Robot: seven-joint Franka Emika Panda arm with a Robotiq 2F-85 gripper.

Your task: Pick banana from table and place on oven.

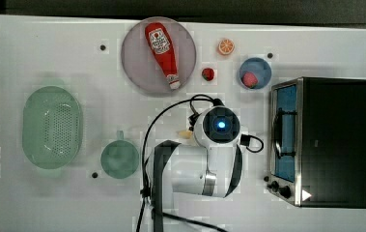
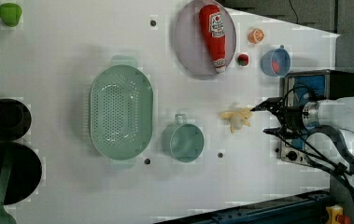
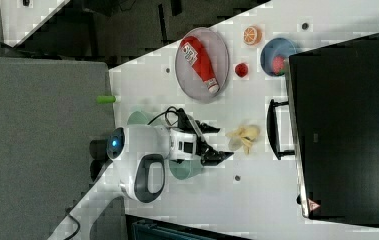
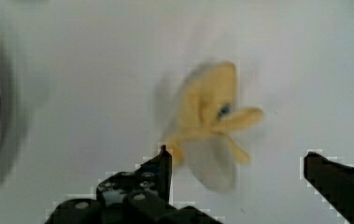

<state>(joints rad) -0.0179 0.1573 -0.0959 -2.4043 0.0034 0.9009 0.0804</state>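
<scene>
Next, my gripper needs to grab the banana by its middle where the peel flaps splay [image 2: 239, 117] to set it on the oven [image 2: 343, 84].
The pale-yellow banana [image 2: 237, 119] lies on the white table [image 2: 62, 56] with its peel flaps splayed, left of the oven [image 3: 347, 125] in the right view. My gripper [image 2: 267, 119] stands open close by the banana, holding nothing. In the wrist view the banana [image 4: 212, 121] lies between and just beyond the two black fingertips [image 4: 158, 172]. The right view shows the gripper [image 3: 224, 142] just to the right view's left of the banana [image 3: 243, 137]. In the top view my wrist covers most of the banana [image 1: 185, 134]. The oven [image 1: 335, 140] has a bare black top.
A grey plate [image 1: 137, 67] holds a ketchup bottle [image 1: 162, 53]. An orange slice [image 1: 226, 46], a strawberry [image 1: 208, 74] and a blue bowl [image 1: 255, 72] sit nearby. A green colander [image 1: 52, 126] and green cup [image 1: 119, 158] lie to the top view's left. Black pots [image 2: 6, 119] stand at the edge.
</scene>
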